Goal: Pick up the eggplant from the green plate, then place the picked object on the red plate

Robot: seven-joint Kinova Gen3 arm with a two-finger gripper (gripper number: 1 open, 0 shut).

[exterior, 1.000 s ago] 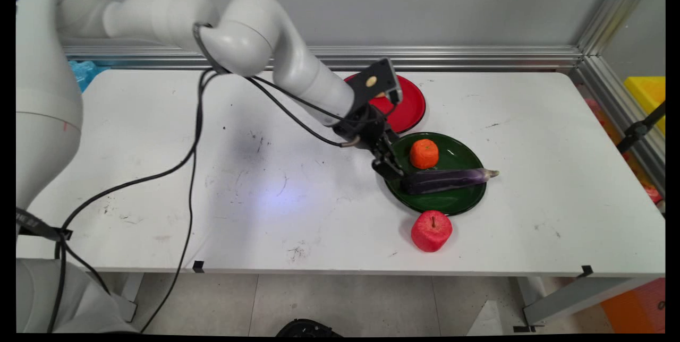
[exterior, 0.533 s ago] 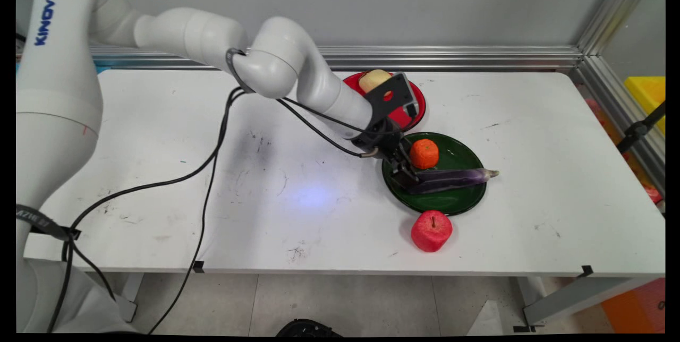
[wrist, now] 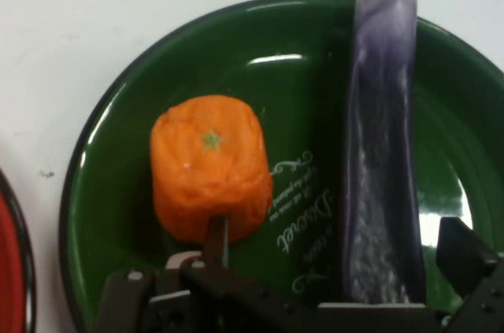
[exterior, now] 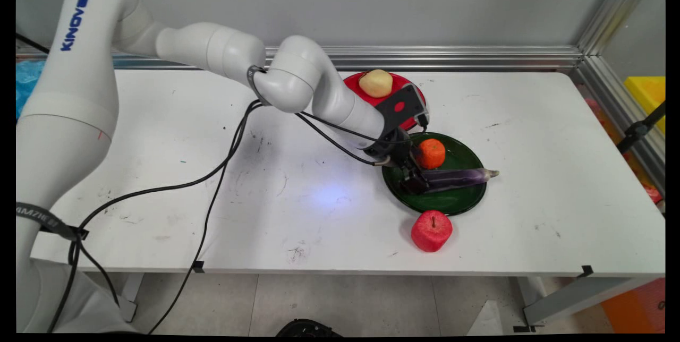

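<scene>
Next, my gripper grabs the long purple eggplant by its thick end point(exterior: 431, 181) to shift it over to the red plate point(exterior: 357, 84).
A dark green plate point(exterior: 451, 204) holds an orange point(exterior: 431, 153) and a long purple eggplant point(exterior: 459, 177) lying across it. My gripper point(exterior: 414, 182) is low over the plate's left side, at the eggplant's thick end. In the hand view the gripper point(wrist: 339, 250) is open. One finger point(wrist: 216, 237) stands against the orange point(wrist: 211, 166). The other finger point(wrist: 465, 254) is on the far side of the eggplant point(wrist: 382, 152). The eggplant's end lies between the two fingers, with a gap on each side, over the green plate point(wrist: 102, 191).
A red apple point(exterior: 431, 231) sits on the table just in front of the green plate. Behind it a red plate point(exterior: 380, 100) carries a pale yellow fruit point(exterior: 375, 83). The red plate's rim point(wrist: 9, 270) shows at the hand view's left edge.
The arm has reached further right, and the gripper has moved a little right and down, from the plate's left rim to the eggplant's thick end. The orange has moved slightly right; the other fruits and the plates have not moved.
</scene>
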